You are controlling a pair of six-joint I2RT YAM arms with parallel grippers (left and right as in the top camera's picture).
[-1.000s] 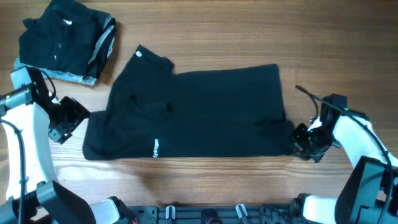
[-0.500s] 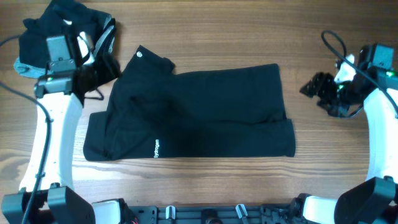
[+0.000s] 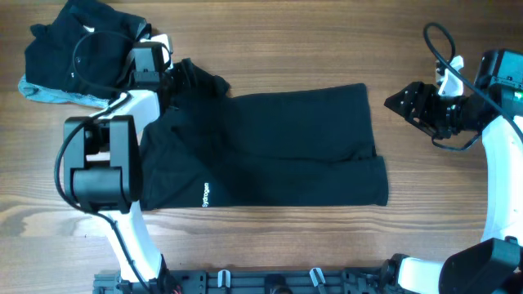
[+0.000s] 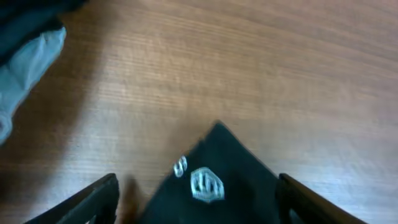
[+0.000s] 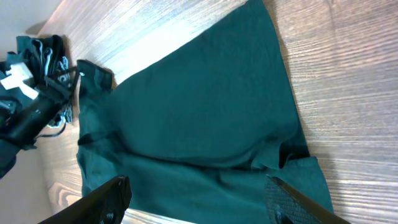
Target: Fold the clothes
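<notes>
The black shirt's far edge needs to be folded over, so my left gripper will next grip the shirt's far corner beside the folded stack.
One of the clothes, a black shirt point(image 3: 261, 155), lies partly folded across the middle of the table. Its top-left corner carries a white logo point(image 4: 205, 185). My left gripper point(image 3: 181, 75) is at that corner, open, with the corner lying between its fingers point(image 4: 93, 202) in the left wrist view point(image 4: 198, 208). The right gripper point(image 3: 394, 101) hovers open just right of the shirt's top-right corner, holding nothing. Seen from the right wrist, it point(image 5: 199, 202) looks down on the shirt point(image 5: 199, 118). A folded stack point(image 3: 73, 53) of black clothes with a grey-blue edge point(image 4: 28, 59) sits at the back left.
The left arm point(image 3: 102, 163) crosses the shirt's left end and reaches up beside the folded stack. The right arm point(image 3: 498, 139) stands along the right edge. Bare wooden table point(image 3: 270, 41) shows behind and in front of the shirt.
The left arm swung from the shirt's lower-left side up to its top-left corner. The right gripper let go of the lower-right corner, opened and rose to the upper right.
</notes>
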